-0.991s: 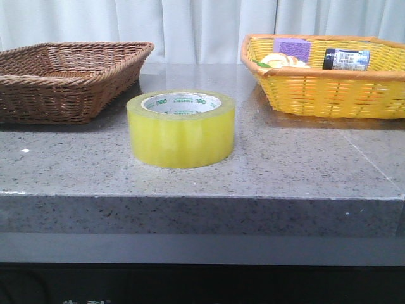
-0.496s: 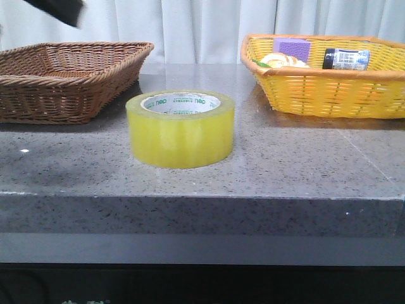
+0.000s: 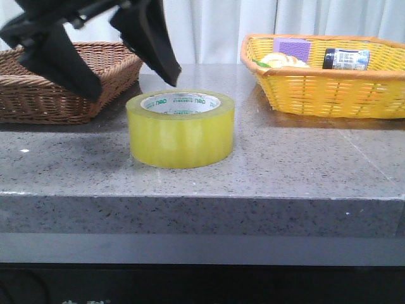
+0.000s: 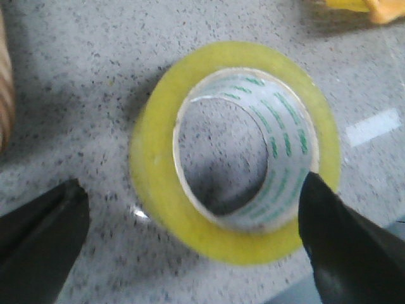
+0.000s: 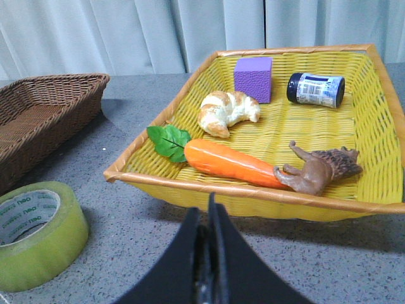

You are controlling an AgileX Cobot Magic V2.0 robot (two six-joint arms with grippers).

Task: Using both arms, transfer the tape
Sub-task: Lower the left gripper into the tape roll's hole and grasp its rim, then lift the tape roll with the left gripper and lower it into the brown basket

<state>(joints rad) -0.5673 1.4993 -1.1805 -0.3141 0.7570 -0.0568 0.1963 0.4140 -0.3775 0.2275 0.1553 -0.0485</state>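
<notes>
My left gripper's fingers are around and above the tape's top rim (image 3: 180, 94) and yellow side (image 3: 180, 142), so it comes down next and only then closes on the tape.
The tape (image 3: 181, 129), a wide translucent yellow roll with a white core printed in green, lies flat on the grey stone table. My left gripper (image 3: 130, 88) hangs open just above and behind the roll's left side, its two black fingers spread wide. In the left wrist view the tape (image 4: 235, 152) lies between the spread fingers (image 4: 38, 240), untouched. My right gripper (image 5: 209, 218) is shut and empty, high over the table in front of the yellow basket, with the tape (image 5: 38, 234) off to its side. The right gripper does not show in the front view.
A brown wicker basket (image 3: 38, 95) stands at the back left, partly behind my left gripper. A yellow basket (image 3: 329, 88) at the back right holds a carrot (image 5: 231, 161), croissant (image 5: 224, 111), purple block (image 5: 253, 79), jar (image 5: 315, 88) and a toy animal (image 5: 323, 170).
My left gripper has come down from the upper left into view and now hangs open over the tape. The tape has not moved.
</notes>
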